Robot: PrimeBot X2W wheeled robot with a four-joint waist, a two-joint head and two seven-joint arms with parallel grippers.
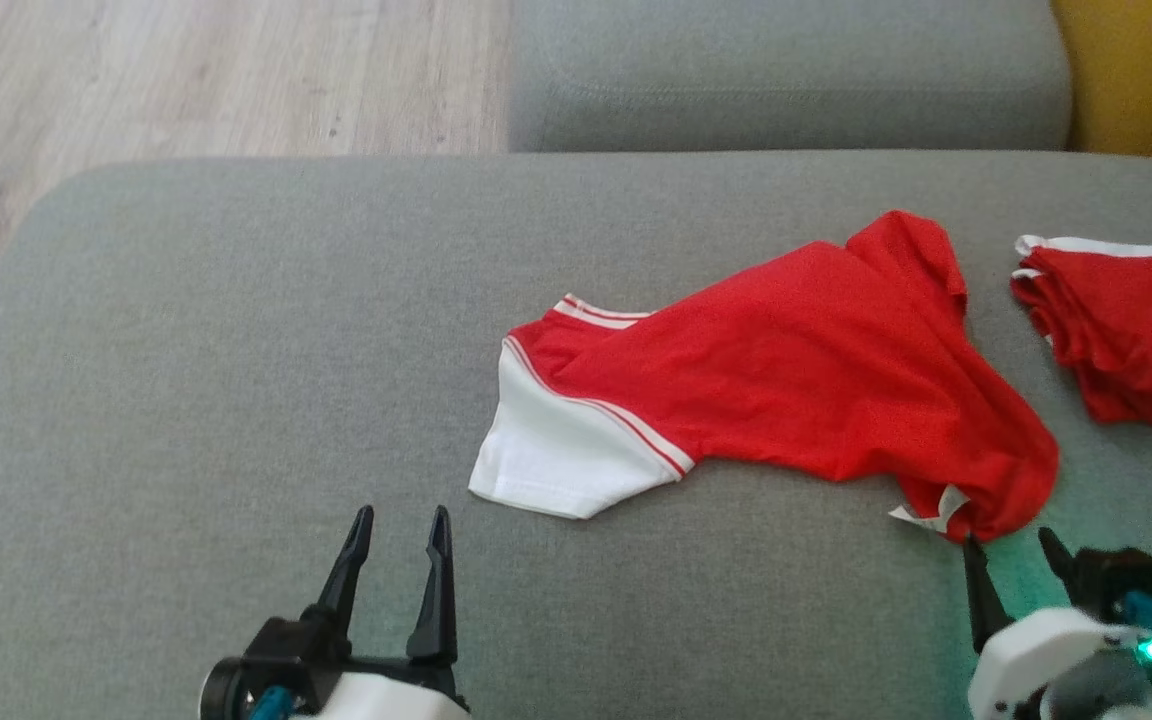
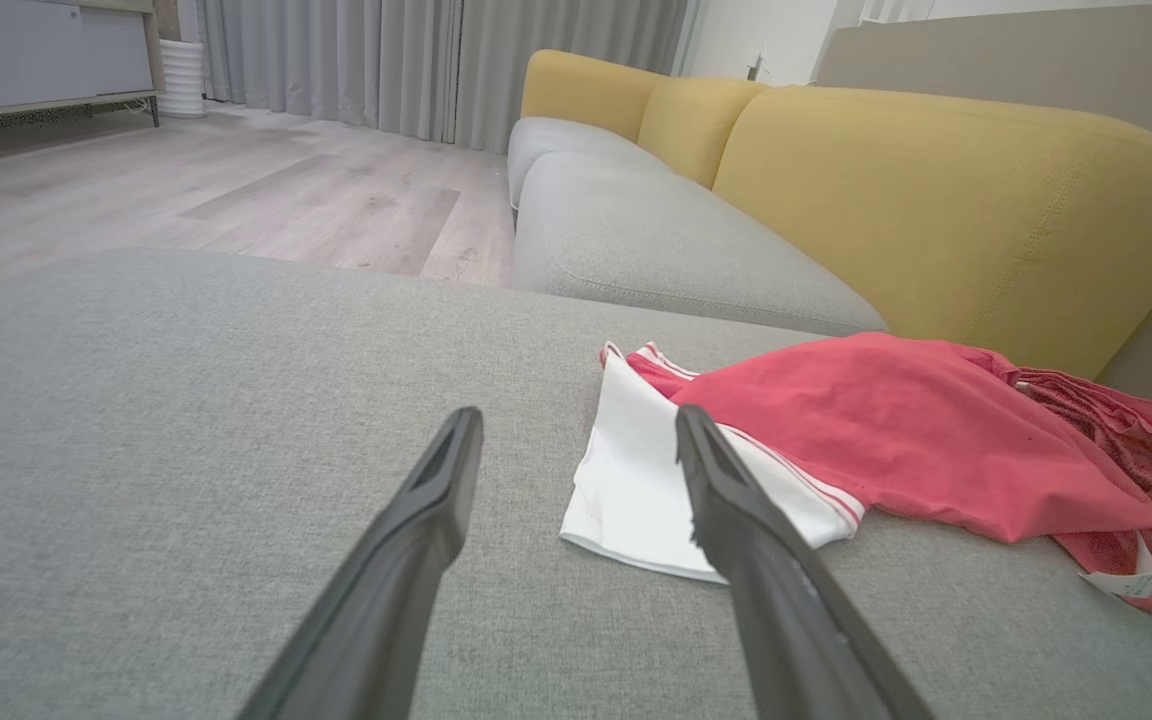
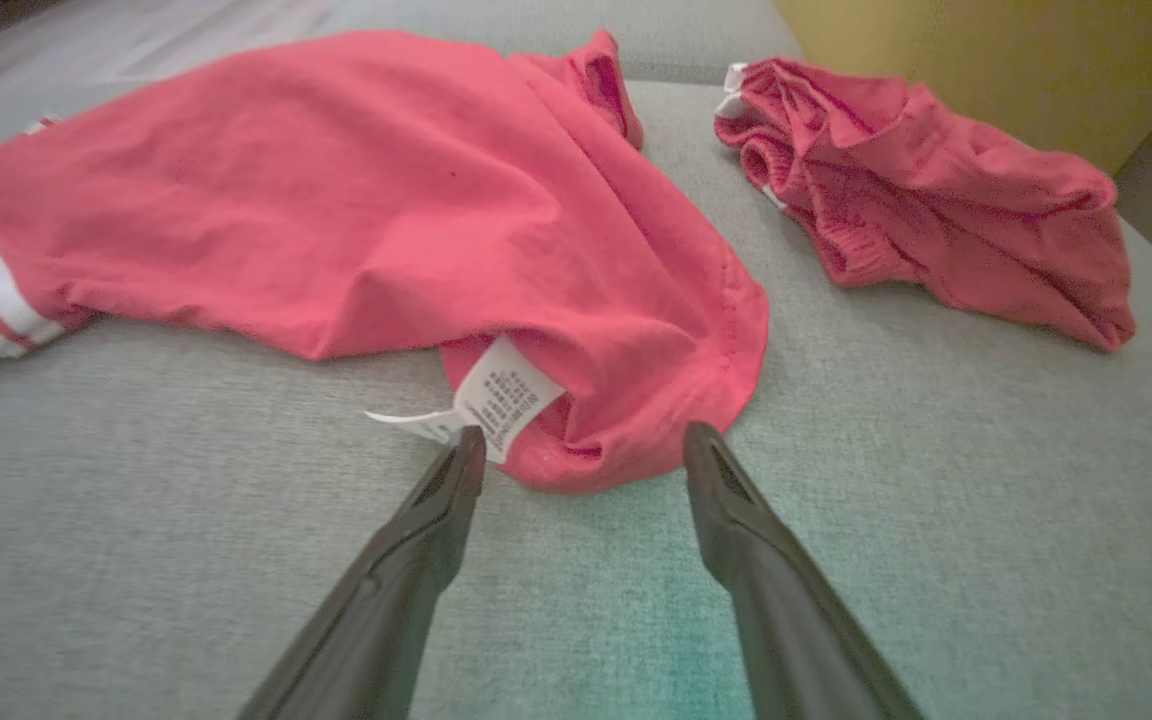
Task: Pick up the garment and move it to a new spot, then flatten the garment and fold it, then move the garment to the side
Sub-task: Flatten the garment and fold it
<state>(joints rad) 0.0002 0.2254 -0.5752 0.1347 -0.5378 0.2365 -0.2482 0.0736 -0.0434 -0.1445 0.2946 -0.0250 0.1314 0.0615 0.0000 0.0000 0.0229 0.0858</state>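
My right gripper will flatten and fold the garment, so next it will grip the red garment by its hem corner [image 1: 992, 518] beside the care label [image 1: 932, 514].
A red garment [image 1: 796, 370] with a white sleeve and white stripes lies crumpled on the grey sofa seat [image 1: 236, 350]; it shows too in the left wrist view [image 2: 896, 430] and the right wrist view [image 3: 336, 200]. Its white care label [image 3: 491, 400] sticks out at the near hem. My right gripper [image 1: 1011, 545] is open, fingertips just short of that hem, the label by its left finger [image 3: 446, 490]. My left gripper [image 1: 401, 520] is open above bare cushion, a little left of the white sleeve [image 2: 636, 480].
A second red garment [image 1: 1126, 330] lies bunched at the right edge of the seat [image 3: 936, 200]. A further grey cushion [image 1: 786, 80] and yellow backrests [image 2: 936, 200] stand behind. Wooden floor [image 1: 186, 80] lies beyond the seat's far left edge.
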